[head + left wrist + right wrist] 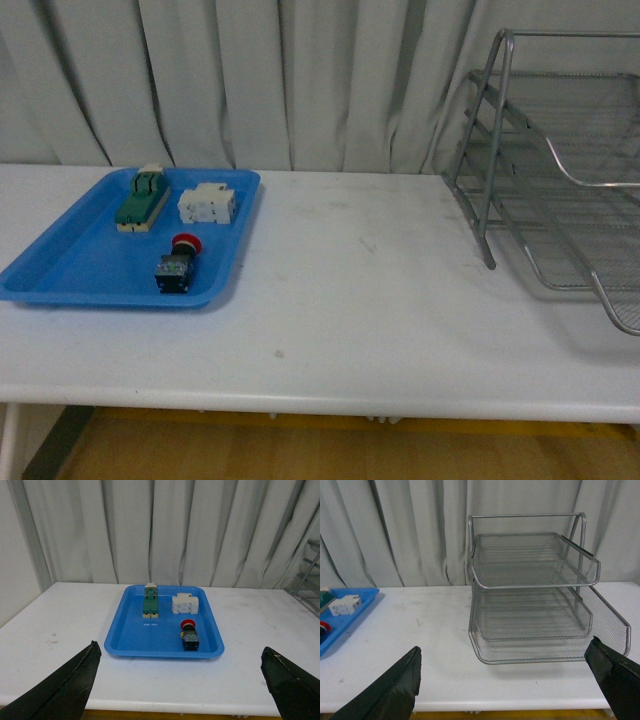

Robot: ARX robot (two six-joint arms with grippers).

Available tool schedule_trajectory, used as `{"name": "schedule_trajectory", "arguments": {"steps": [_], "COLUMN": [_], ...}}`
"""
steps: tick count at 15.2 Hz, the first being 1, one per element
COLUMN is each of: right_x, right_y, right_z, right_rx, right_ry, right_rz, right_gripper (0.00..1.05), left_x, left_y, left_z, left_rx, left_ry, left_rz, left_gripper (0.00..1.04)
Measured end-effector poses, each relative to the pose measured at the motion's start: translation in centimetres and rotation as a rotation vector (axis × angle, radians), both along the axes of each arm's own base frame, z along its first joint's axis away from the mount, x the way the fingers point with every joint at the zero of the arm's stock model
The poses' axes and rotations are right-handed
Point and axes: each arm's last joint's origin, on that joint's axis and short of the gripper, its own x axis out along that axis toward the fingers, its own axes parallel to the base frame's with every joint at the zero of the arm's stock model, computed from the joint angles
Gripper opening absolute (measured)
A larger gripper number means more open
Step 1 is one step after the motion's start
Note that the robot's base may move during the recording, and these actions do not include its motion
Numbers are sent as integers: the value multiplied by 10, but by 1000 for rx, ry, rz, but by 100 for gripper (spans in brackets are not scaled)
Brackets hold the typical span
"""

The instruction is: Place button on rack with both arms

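Next, my left gripper grabs the button's black body [174, 271] to place it on the rack [560, 170].
The button [176, 265], with a red cap and a black body, lies on its side in the blue tray [60, 270] on the table's left. It also shows in the left wrist view [189, 635]. The silver wire rack [560, 170] stands at the right and fills the right wrist view [535, 595]. Neither arm shows in the front view. My left gripper [182, 690] is open and empty, back from the tray at the table's front edge. My right gripper [510, 690] is open and empty, in front of the rack.
A green-and-cream block [141, 197] and a white block [207, 204] lie in the blue tray behind the button. The white table [380, 300] stretches between tray and rack. A grey curtain [300, 80] hangs behind.
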Motion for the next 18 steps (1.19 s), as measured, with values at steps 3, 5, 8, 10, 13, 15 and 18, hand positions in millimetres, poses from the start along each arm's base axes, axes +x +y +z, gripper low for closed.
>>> {"name": "schedule_trajectory", "arguments": {"steps": [3,5,8,10,13,15,18], "right_x": [0,0,0,0,0,0,0], "right_y": [0,0,0,0,0,0,0], "right_z": [0,0,0,0,0,0,0], "right_rx": [0,0,0,0,0,0,0], "right_ry": [0,0,0,0,0,-1,0], "right_rz": [0,0,0,0,0,0,0], "right_gripper": [98,98,98,98,98,98,98], "left_x": [0,0,5,27,92,134,222], "left_y": [0,0,0,0,4,-5,-45], "left_z": [0,0,6,21,42,46,36], "left_rx": [0,0,-163,-243,-314,-307,-250], "left_ry": [0,0,382,396,391,455,647], "left_rz": [0,0,7,25,-33,-70,-136], "left_gripper": [98,98,98,98,98,98,98]}}
